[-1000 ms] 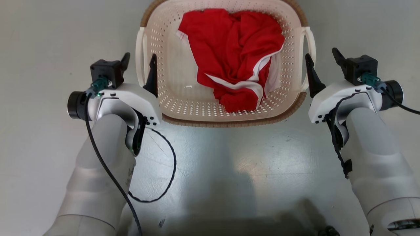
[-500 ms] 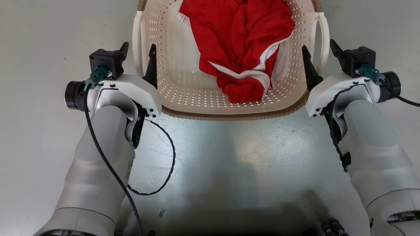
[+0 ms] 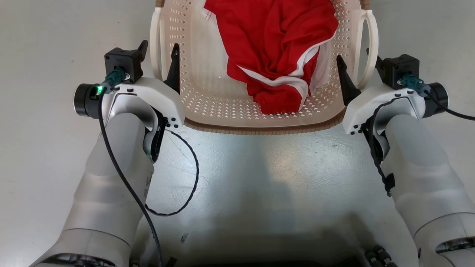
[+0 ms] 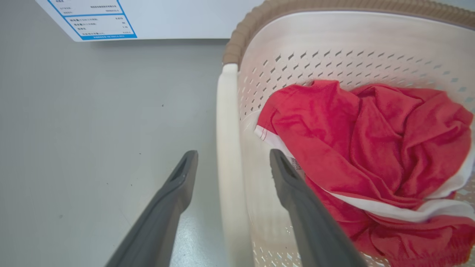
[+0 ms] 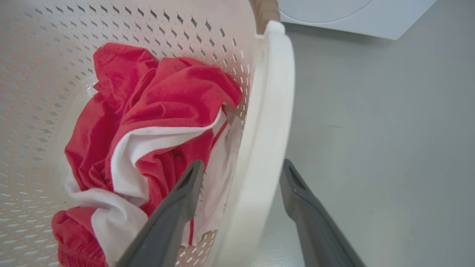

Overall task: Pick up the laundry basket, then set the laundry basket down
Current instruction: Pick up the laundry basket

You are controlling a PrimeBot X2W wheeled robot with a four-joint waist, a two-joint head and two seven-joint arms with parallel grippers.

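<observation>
My left gripper grabs the laundry basket by its slim loop handle (image 3: 156, 42) next, since the basket's body (image 3: 262, 106) spreads far wider than my fingers open.
The laundry basket (image 3: 259, 128), cream and perforated with a brown rim, stands on the grey floor straight ahead, its far end cut off by the top of the head view. A red and white garment (image 3: 274, 40) lies in it. My left gripper (image 3: 159, 50) is open and straddles the left loop handle (image 4: 226, 129), one finger outside and one inside the basket wall. On the other side my right gripper (image 3: 355, 59) is open too, with the right loop handle (image 5: 267, 111) between its fingers. Neither pair of fingers presses on its handle.
A white washer with a blue-printed label (image 4: 96, 18) stands beyond the basket, and its lower front (image 5: 352, 15) shows past the right handle. Bare grey floor (image 3: 44, 148) lies on both sides. A black cable (image 3: 185, 193) loops beside my left forearm.
The head view has shifted; the basket now looks larger and higher. Both grippers have moved down at the basket's sides, so the handles now sit between their fingers. Both stay open.
</observation>
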